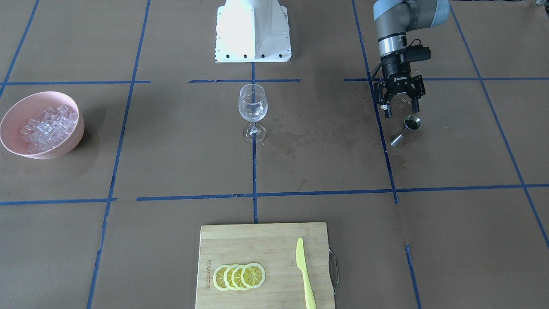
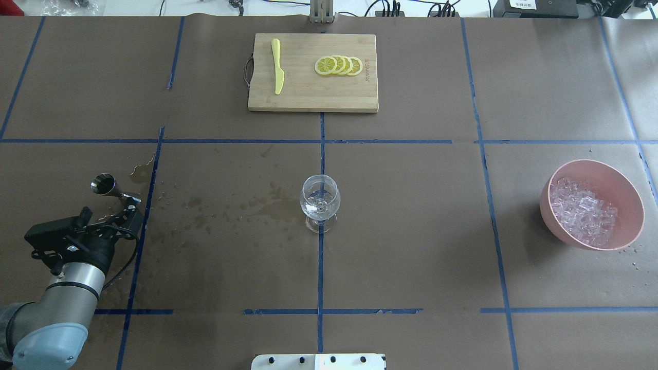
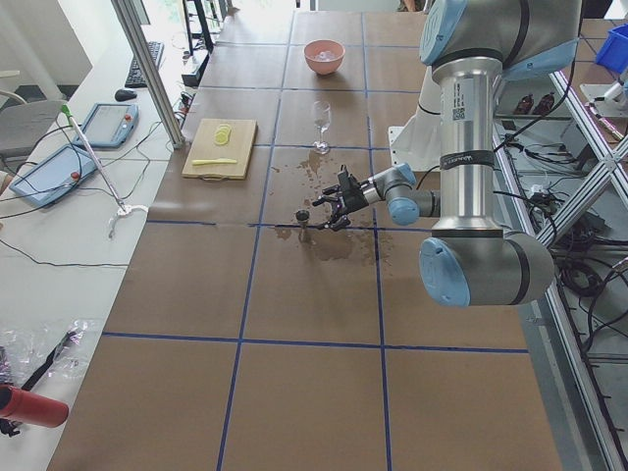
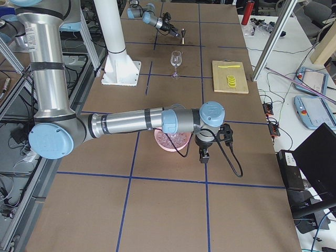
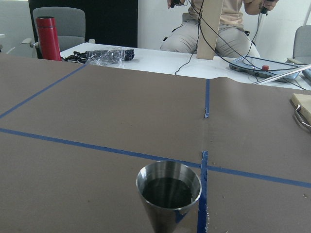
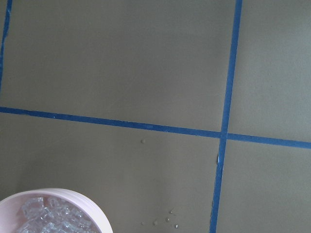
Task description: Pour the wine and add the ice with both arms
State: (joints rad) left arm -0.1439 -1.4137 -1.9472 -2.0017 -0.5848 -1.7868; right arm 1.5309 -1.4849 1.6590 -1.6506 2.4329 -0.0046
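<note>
The left gripper should next pour wine into the wine glass point(image 1: 252, 107), so it should grab the steel jigger by its narrow middle point(image 1: 404, 134).
A wine glass point(image 1: 252, 107) stands upright at the table's middle; it also shows in the overhead view point(image 2: 320, 200), and a little clear liquid seems to sit in its bowl. A steel jigger point(image 1: 407, 131) stands upright, close in the left wrist view point(image 5: 168, 194). My left gripper point(image 1: 402, 110) is open and empty just behind it, as the overhead view point(image 2: 123, 205) shows too. Ice point(image 1: 49, 126) fills a pink bowl point(image 1: 8, 116). My right gripper point(image 4: 203, 156) hangs beside that bowl point(image 6: 63, 195); I cannot tell whether it is open or shut.
A wooden cutting board point(image 1: 261, 240) with lemon slices point(image 1: 239, 277) and a yellow knife point(image 1: 304, 274) lies at the operators' edge. Wet stains point(image 2: 231, 205) spread between jigger and glass. The white robot base point(image 1: 253, 32) stands behind the glass.
</note>
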